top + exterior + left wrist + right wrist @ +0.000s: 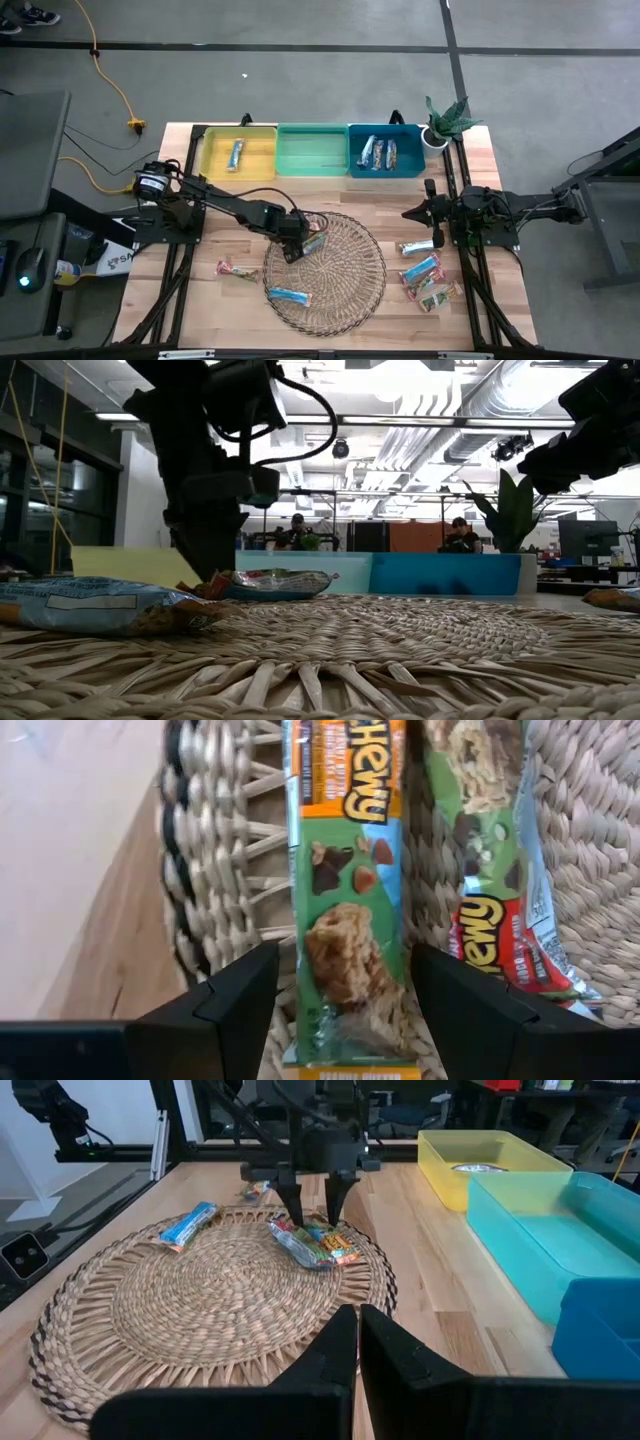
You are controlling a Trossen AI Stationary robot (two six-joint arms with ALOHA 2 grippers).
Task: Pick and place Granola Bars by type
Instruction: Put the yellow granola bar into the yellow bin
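Observation:
Both fingers of my left gripper reach down to the wicker weave (268,910) beside the orange-and-green granola bar, at its green part (350,963), so I should close on the bar now.
My left gripper (347,990) is open, pointing down over the left part of the round wicker tray (345,290). Its fingers stand on either side of an orange-and-green granola bar (350,890) that lies flat on the tray, with a thin gap showing on each side. A green-and-red bar (495,880) lies right beside it. A blue bar (288,295) rests on the tray's near part. One pink bar (237,268) lies on the table to the left of the tray, and several bars (420,270) lie to its right. My right gripper (358,1342) is shut and waits over the table's right side.
Along the far edge stand a yellow bin (238,152) holding one bar, a green bin (312,152), and a blue bin (385,155) holding bars. A potted plant (445,122) stands at the far right corner. People sit in the room beyond the table.

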